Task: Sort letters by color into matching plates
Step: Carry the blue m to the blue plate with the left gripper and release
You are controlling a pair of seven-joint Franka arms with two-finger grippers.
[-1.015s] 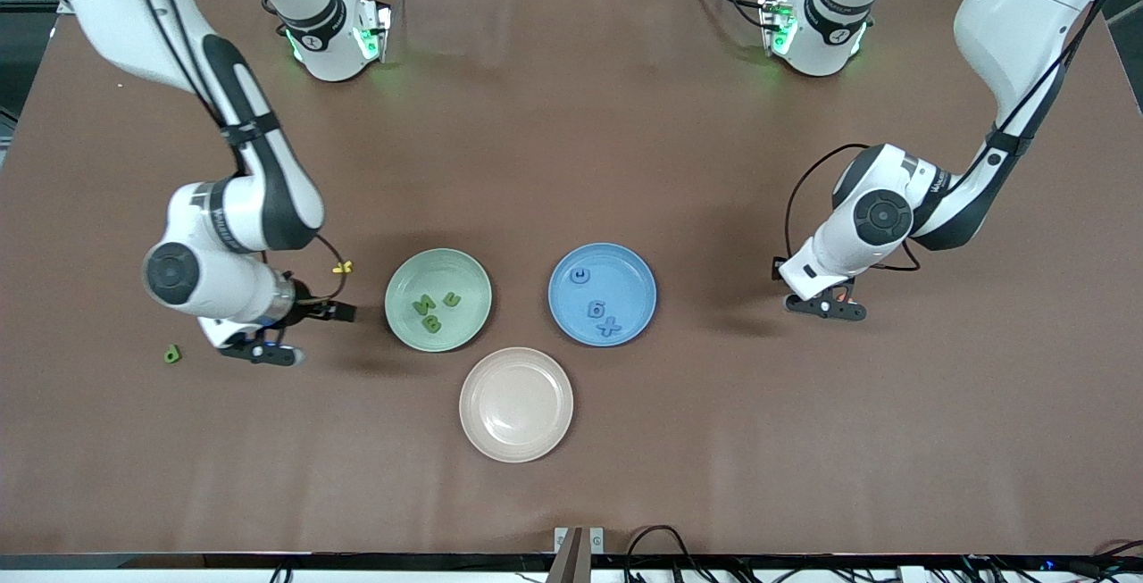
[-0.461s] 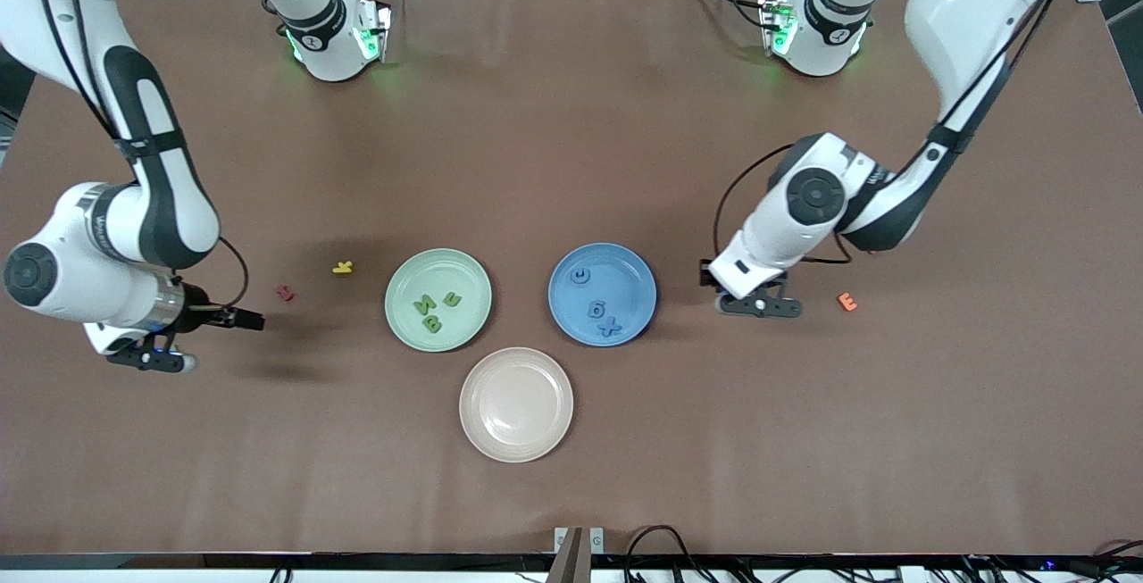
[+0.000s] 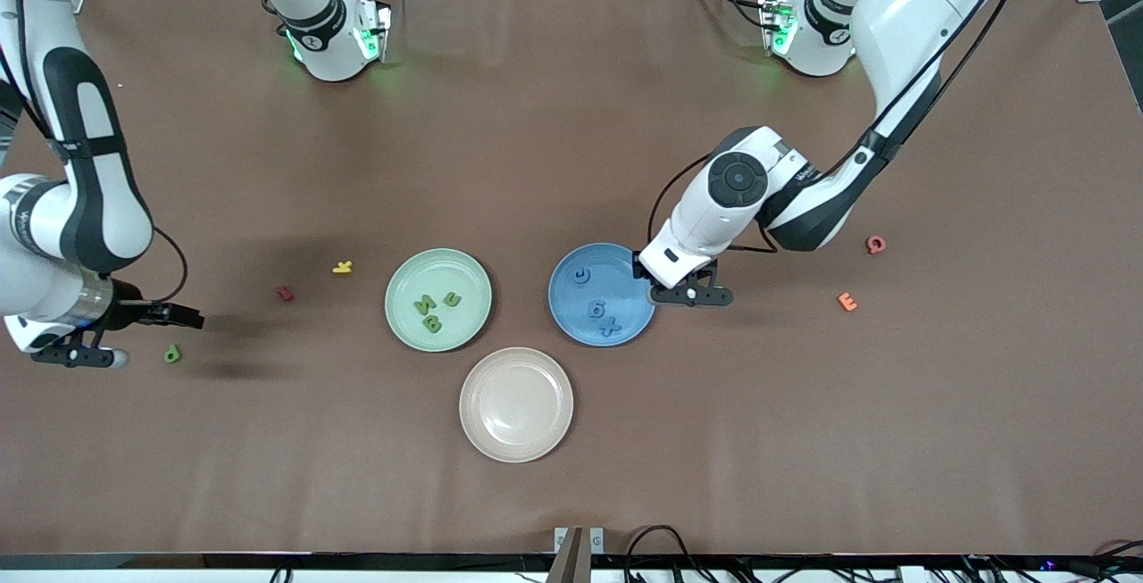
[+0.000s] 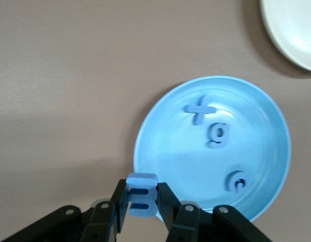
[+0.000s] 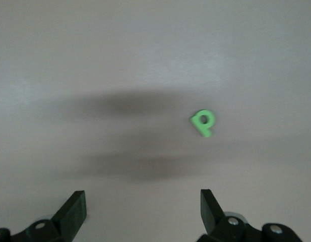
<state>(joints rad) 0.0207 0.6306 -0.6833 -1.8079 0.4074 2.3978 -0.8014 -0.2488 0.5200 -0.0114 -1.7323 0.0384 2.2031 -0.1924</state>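
The blue letter [image 4: 142, 195] hangs at the blue plate's outer edge, so it is too early to release the letter. My left gripper moves the letter in first.
My left gripper [image 3: 689, 295] hangs over the rim of the blue plate [image 3: 627, 278] at the side toward the left arm's end. It is shut on a blue letter [image 4: 141, 185], held upright between the fingers. Three blue letters [image 4: 217, 135] lie in the blue plate [image 4: 180, 156]. The pale green plate [image 3: 429, 269] holds three green letters [image 3: 432, 324]. A single green letter [image 3: 172, 353] lies on the table toward the right arm's end. My right gripper [image 3: 82, 356] is open and empty, low beside it. In the right wrist view the green letter [image 5: 202, 123] lies ahead of the open gripper [image 5: 142, 209].
An empty beige-pink plate [image 3: 516, 436] sits nearer the front camera, between the two plates. A red letter [image 3: 285, 294] and a yellow letter [image 3: 342, 267] lie beside the green plate. An orange letter [image 3: 846, 302] and a red letter [image 3: 876, 245] lie toward the left arm's end.
My left gripper has carried the blue letter from the left arm's end to the blue plate's rim. My right gripper has swung out toward the right arm's end, close to the green letter.
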